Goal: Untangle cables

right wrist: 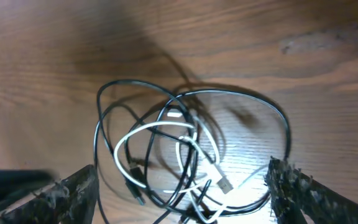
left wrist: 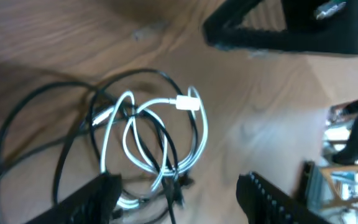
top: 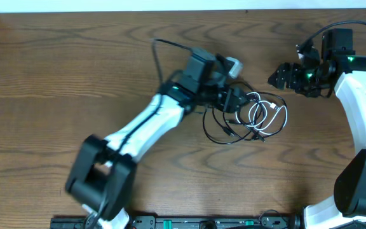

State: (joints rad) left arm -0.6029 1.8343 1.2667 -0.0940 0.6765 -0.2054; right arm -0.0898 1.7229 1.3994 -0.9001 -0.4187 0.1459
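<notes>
My left gripper grabs only the white cable by its loop at the tangle's near edge next, to untangle it from the black (top: 217, 139) (left wrist: 59, 86) cable.
The white cable (top: 269, 118) and the black cable (top: 216, 131) lie tangled in small loops on the wooden table (top: 75, 70), right of centre. My left gripper (top: 236, 99) is open at the tangle's left edge. In the left wrist view, the white cable (left wrist: 135, 134) with its plug (left wrist: 188, 102) and the black cable (left wrist: 17, 124) lie between and ahead of the open fingers (left wrist: 179, 185). My right gripper (top: 278, 77) is open, above and right of the tangle. In the right wrist view, white loops (right wrist: 148, 130) and black loops (right wrist: 104, 118) lie between its fingers (right wrist: 182, 169).
A thicker black wire (top: 164, 48) loops from the left arm's wrist back along the arm, above the table. The right gripper shows as a dark shape at the top of the left wrist view (left wrist: 284, 28). The table's far edge meets a white wall (top: 170, 5).
</notes>
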